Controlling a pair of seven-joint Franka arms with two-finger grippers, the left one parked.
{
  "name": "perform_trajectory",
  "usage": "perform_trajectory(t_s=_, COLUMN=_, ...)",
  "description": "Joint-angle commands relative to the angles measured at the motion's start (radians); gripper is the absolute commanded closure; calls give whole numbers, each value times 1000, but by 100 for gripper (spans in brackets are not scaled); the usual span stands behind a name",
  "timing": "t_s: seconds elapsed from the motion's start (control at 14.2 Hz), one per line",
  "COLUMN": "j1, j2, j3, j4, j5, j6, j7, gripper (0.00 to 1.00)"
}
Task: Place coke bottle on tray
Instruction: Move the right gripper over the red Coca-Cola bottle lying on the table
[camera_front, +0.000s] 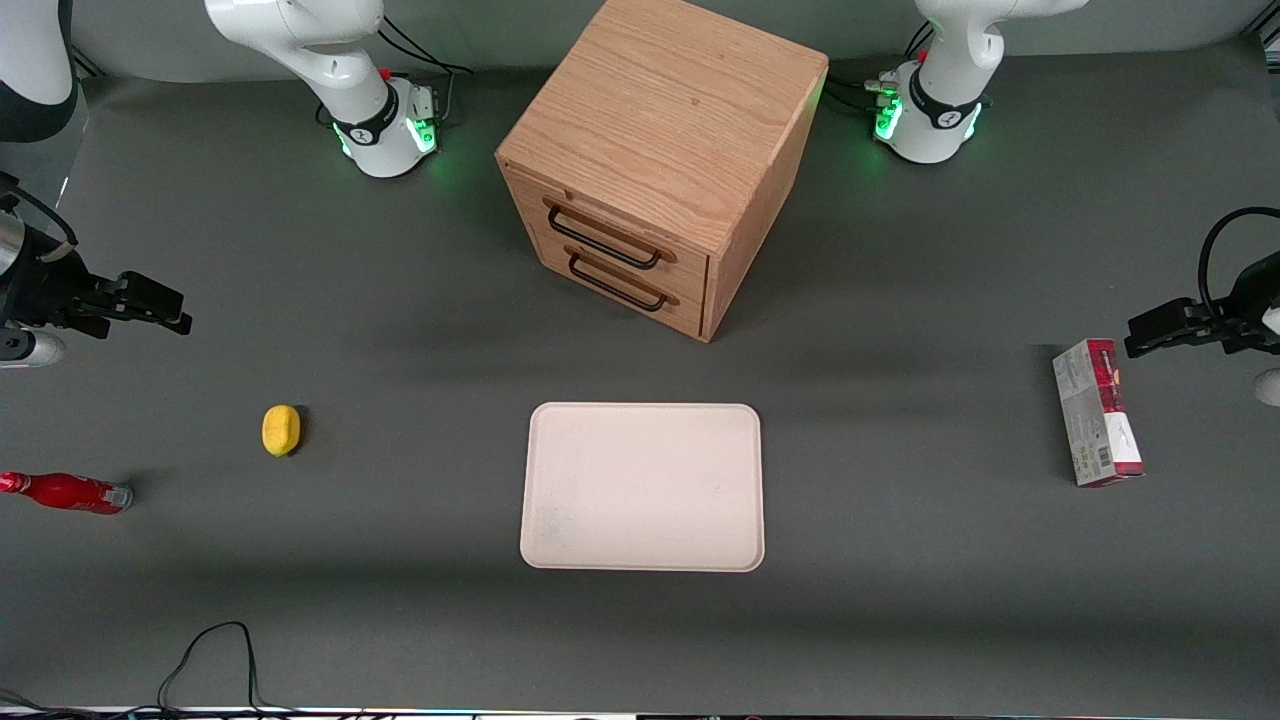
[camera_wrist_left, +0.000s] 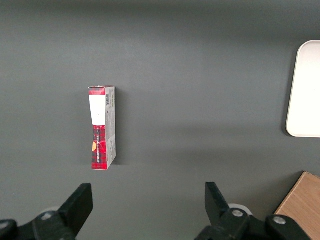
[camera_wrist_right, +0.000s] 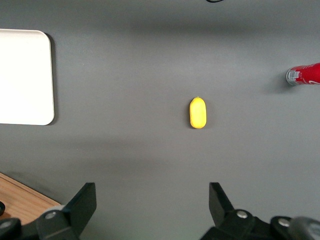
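Observation:
The bottle (camera_front: 74, 492) should be placed on the cream-white tray (camera_front: 643, 486), so my gripper should next grab it by its neck, near the cap.
The coke bottle (camera_front: 68, 493) lies on its side on the grey table at the working arm's end, red with a greyish base end; part of it shows in the right wrist view (camera_wrist_right: 304, 75). The cream-white tray (camera_front: 643, 486) lies flat in the middle of the table, nearer the front camera than the wooden box; its corner shows in the right wrist view (camera_wrist_right: 25, 75). My gripper (camera_front: 170, 312) hangs open and empty above the table, farther from the front camera than the bottle and well apart from it. Its fingers (camera_wrist_right: 82, 202) stand wide.
A yellow lemon (camera_front: 281, 430) lies between bottle and tray, also in the right wrist view (camera_wrist_right: 198, 112). A wooden two-drawer box (camera_front: 660, 160) stands at the back middle. A red-and-grey carton (camera_front: 1097, 411) lies toward the parked arm's end. A black cable (camera_front: 215, 650) loops at the front edge.

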Motion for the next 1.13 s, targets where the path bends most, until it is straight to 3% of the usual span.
perform_trajectory(t_s=0.0, j1=10, j2=-14, j3=-3, j4=-3, j5=-19, j6=-12, j7=30, gripper=0)
perform_trajectory(t_s=0.49, j1=-17, j2=15, j3=-22, j4=44, j5=-20, j6=-11, j7=22, gripper=0)
perform_trajectory(t_s=0.85, j1=-224, j2=305, j3=-53, j4=422, j5=-11, j6=-101, j7=-186, gripper=0)
perform_trajectory(t_s=1.06, j1=-345, j2=517, j3=-48, j4=699, j5=38, j6=-129, j7=-340, gripper=0)
